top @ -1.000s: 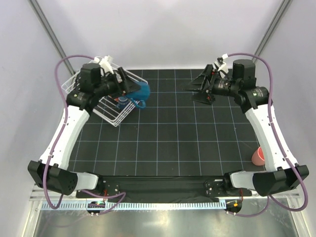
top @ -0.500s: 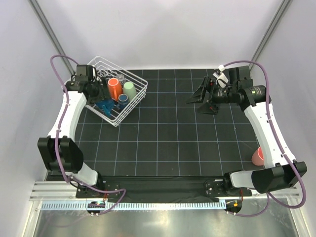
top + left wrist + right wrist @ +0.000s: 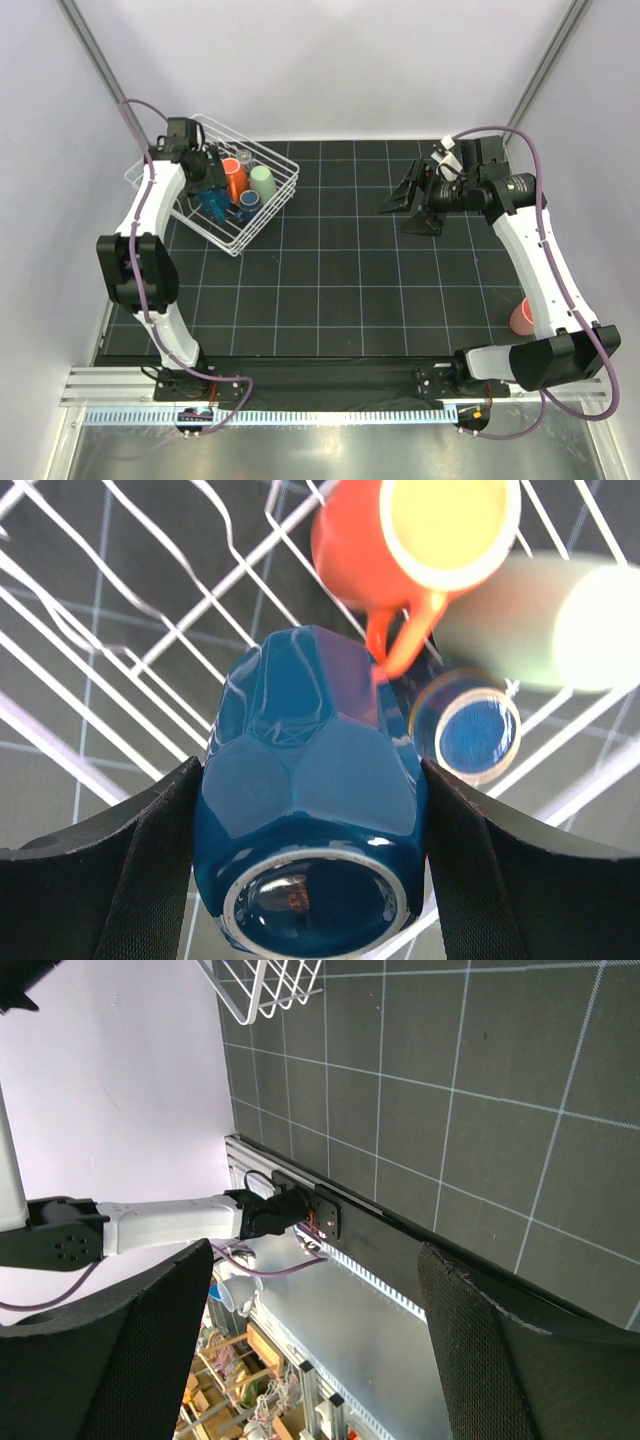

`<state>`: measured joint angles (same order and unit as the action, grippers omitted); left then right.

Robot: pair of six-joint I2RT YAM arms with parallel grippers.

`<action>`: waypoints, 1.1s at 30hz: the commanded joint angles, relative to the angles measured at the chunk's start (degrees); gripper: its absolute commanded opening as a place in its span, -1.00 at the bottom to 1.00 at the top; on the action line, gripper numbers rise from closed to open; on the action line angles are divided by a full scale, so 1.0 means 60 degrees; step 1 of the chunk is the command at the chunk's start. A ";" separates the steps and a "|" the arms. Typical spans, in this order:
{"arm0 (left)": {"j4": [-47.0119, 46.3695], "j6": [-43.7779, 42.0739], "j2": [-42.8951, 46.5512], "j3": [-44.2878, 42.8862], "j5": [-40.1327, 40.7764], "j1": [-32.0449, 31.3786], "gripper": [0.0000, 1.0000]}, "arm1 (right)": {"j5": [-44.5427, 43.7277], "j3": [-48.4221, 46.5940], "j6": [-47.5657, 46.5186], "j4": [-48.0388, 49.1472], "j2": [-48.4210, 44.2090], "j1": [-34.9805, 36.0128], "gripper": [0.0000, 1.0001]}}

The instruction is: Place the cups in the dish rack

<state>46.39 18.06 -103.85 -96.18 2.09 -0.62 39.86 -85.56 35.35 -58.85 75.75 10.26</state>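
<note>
I should keep holding the faceted blue cup with my left gripper and lower it about 7 cm until its lower rim rests on the rack wires, and only then let go. My fingers are holding it above them.
The white wire dish rack (image 3: pixel 228 238) stands at the far left. In it lie an orange cup (image 3: pixel 234 178), a pale green cup (image 3: pixel 262 183) and a small dark blue cup with a cream rim (image 3: pixel 247 203). My left gripper (image 3: pixel 211 193) is over the rack, shut on a glossy blue faceted cup (image 3: pixel 310 780), base toward the camera. The left wrist view also shows the orange cup (image 3: pixel 400 540), the green cup (image 3: pixel 540 610) and the small blue cup (image 3: pixel 465 735). A pink cup (image 3: pixel 522 317) stands at the table's right edge. My right gripper (image 3: pixel 410 205) is open and empty, well above the table. A clear glass shows in the rack, behind the orange cup.
The rack wires (image 3: pixel 150 630) run close under and behind the held cup. The black gridded mat (image 3: pixel 340 280) covers the table. The right wrist view shows the mat (image 3: pixel 480 1110), a rack corner (image 3: pixel 265 990) and the table's front rail (image 3: pixel 330 1220).
My left arm has swung the blue cup from the rack's right side to over its inside, then slightly farther back. The right gripper has barely moved.
</note>
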 commanded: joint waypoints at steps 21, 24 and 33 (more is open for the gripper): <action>0.0588 0.0578 -0.2115 -0.1929 0.1102 0.0060 -0.63 | -0.1061 0.0446 -0.0282 -0.0519 -0.0729 -0.0040 0.66; 0.0588 0.0622 -0.2246 -0.1929 0.1088 0.0060 -0.44 | -0.1266 0.0476 -0.0399 -0.0650 -0.0861 -0.0026 0.66; 0.0749 0.0608 -0.2159 -0.1914 0.1000 0.0075 0.41 | -0.1559 0.0315 -0.0691 -0.0884 -0.0760 -0.0040 0.66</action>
<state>51.13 21.19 -118.50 -104.75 7.49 -0.62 32.21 -82.37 33.10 -63.05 72.25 10.26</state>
